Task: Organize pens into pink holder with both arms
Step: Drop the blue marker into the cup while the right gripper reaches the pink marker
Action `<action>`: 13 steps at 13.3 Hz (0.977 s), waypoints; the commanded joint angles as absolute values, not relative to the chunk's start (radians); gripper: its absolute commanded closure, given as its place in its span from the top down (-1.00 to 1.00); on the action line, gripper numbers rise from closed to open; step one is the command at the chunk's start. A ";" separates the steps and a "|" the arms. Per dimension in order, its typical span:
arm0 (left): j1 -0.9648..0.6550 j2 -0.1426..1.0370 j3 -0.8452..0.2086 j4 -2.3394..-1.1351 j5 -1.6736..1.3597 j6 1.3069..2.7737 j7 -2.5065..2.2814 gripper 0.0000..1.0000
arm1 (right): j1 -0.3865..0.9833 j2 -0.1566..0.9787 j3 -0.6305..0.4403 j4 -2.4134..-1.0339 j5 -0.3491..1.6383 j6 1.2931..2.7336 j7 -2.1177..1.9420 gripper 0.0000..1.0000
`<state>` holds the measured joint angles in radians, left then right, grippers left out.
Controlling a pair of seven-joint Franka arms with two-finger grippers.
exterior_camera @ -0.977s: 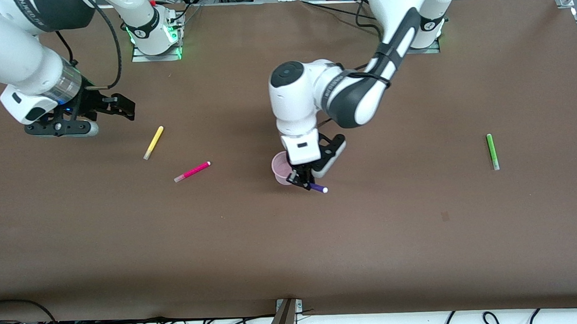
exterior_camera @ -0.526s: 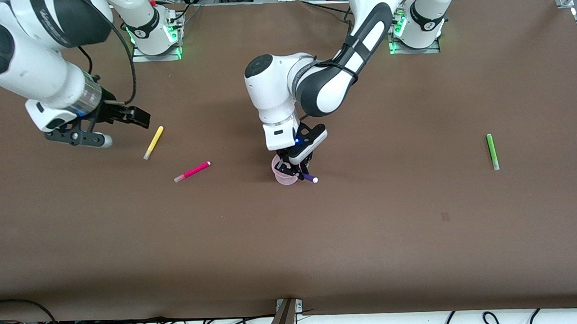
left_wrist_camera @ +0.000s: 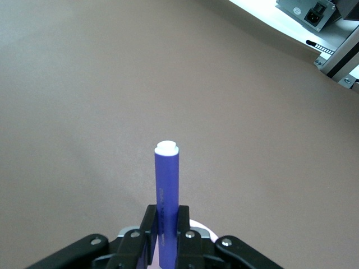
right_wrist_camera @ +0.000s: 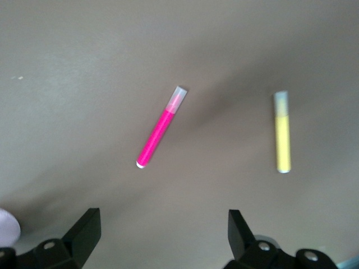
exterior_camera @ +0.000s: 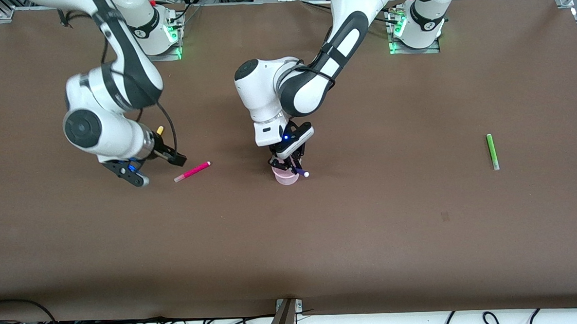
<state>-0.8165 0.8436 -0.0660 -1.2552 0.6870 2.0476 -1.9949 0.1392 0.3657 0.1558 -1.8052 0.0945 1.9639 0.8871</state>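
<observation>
The robot's left gripper needs to let go of the pen, as the purple pen (exterior_camera: 300, 171) stands in the pink holder (exterior_camera: 286, 177) and would stay in the holder.
The pink holder (exterior_camera: 286, 177) stands mid-table. My left gripper (exterior_camera: 290, 166) is shut on the dark purple pen (exterior_camera: 300, 171) and holds it over the holder, white end tilted out past the rim. In the left wrist view the purple pen (left_wrist_camera: 166, 190) sits between my left gripper's (left_wrist_camera: 166, 238) fingers, with the holder's rim (left_wrist_camera: 201, 230) just under them. My right gripper (exterior_camera: 174, 159) is open and empty, well above the table beside the magenta pen (exterior_camera: 192, 171). The yellow pen (exterior_camera: 159, 131) is mostly hidden by the right arm. The right wrist view shows my right gripper (right_wrist_camera: 161, 230), the magenta pen (right_wrist_camera: 159, 130) and the yellow pen (right_wrist_camera: 282, 134).
The bright green pen (exterior_camera: 492, 151) lies alone toward the left arm's end of the table. The brown table (exterior_camera: 369, 236) has its edge and cables nearest the front camera. A pale round shape (right_wrist_camera: 8, 227) shows at the edge of the right wrist view.
My left gripper has carried the purple pen from beside the holder to over it. My right arm has swung in from its end of the table to beside the magenta pen, covering the yellow pen.
</observation>
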 commanded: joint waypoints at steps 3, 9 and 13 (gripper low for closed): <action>-0.828 0.841 -0.040 -1.241 0.719 2.031 -2.014 0.63 | 0.141 0.509 0.153 -1.779 0.198 2.052 1.060 1.00; -0.685 0.677 -0.046 -1.238 0.587 2.003 -1.825 0.72 | 0.158 0.609 0.153 -1.789 0.249 2.135 1.083 0.88; -0.475 0.513 -0.046 -1.243 0.200 1.870 -1.273 0.72 | 0.181 0.638 0.153 -1.793 0.249 2.175 1.085 0.55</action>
